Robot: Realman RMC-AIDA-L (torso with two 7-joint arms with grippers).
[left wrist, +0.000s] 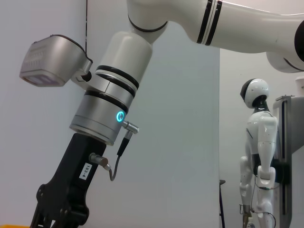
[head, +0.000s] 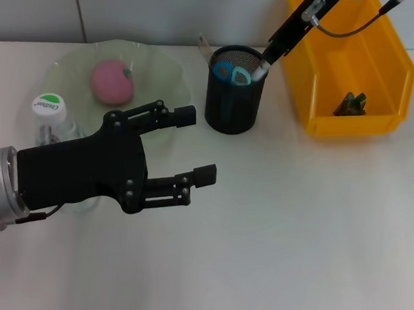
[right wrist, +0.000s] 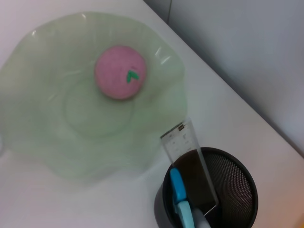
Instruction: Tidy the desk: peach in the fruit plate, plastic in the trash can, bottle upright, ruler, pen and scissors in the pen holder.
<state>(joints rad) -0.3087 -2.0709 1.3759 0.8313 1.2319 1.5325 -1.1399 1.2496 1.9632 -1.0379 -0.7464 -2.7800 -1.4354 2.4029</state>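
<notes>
The grey pen's lower end point(head: 259, 73) is inside the mesh holder's rim point(head: 228, 51), so the pen would stay in the holder. My right gripper needs to open.
The pink peach point(head: 111, 81) lies in the green fruit plate point(head: 164, 70). Beside the plate the bottle point(head: 50, 110) stands upright, white cap up. The black mesh pen holder point(head: 232, 102) holds the blue-handled scissors point(head: 229, 73) and the clear ruler point(head: 205, 48). My right gripper point(head: 269, 57) reaches down from above the holder's rim, shut on the grey pen point(head: 260, 71), whose lower end is inside the holder. Crumpled plastic point(head: 351, 104) lies in the yellow trash can point(head: 392, 63). My left gripper point(head: 195, 145) hovers open and empty in front of the plate.
The left arm's black body hides part of the bottle and the plate's near rim. The trash can stands close to the right of the pen holder. In the left wrist view, the right arm's wrist point(left wrist: 109, 109) shows against a wall.
</notes>
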